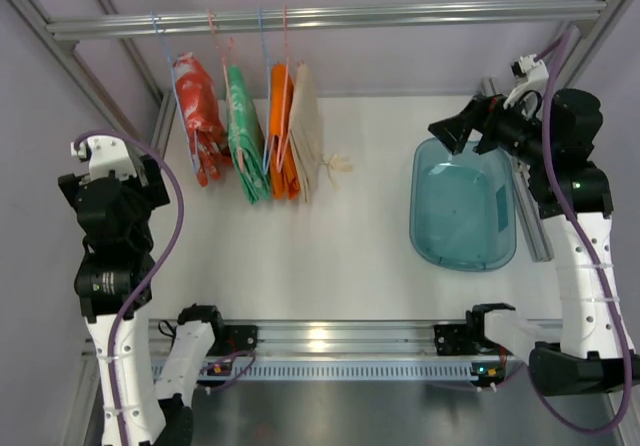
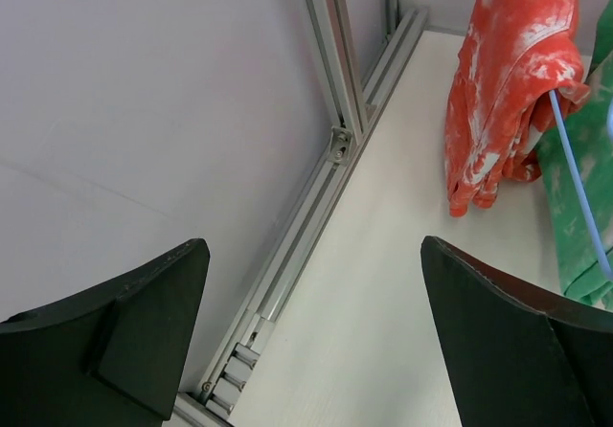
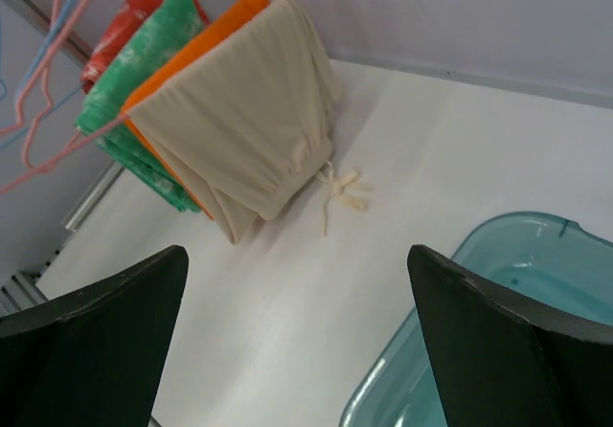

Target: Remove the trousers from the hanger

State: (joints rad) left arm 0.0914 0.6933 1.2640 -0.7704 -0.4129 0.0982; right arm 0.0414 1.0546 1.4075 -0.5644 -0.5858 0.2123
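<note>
My right gripper takes hold of the beige trousers' pink hanger by its sloping arm near the hook next. This leaves the arm's outer end free to hand over.
Two pairs of trousers hang folded over hangers on the rail: the pale beige pair with drawstring ties, and the plain orange pair just left of it. Both show in the right wrist view, beige in front of orange. My right gripper is open and empty, held above the table to the right of the beige trousers, over the tub's far left corner. My left gripper is open and empty near the left frame post, left of the hanging clothes.
A green patterned garment and a red patterned garment hang on the same rail, left of the trousers. A teal plastic tub sits on the table at the right. Aluminium frame rails run along the table's left edge.
</note>
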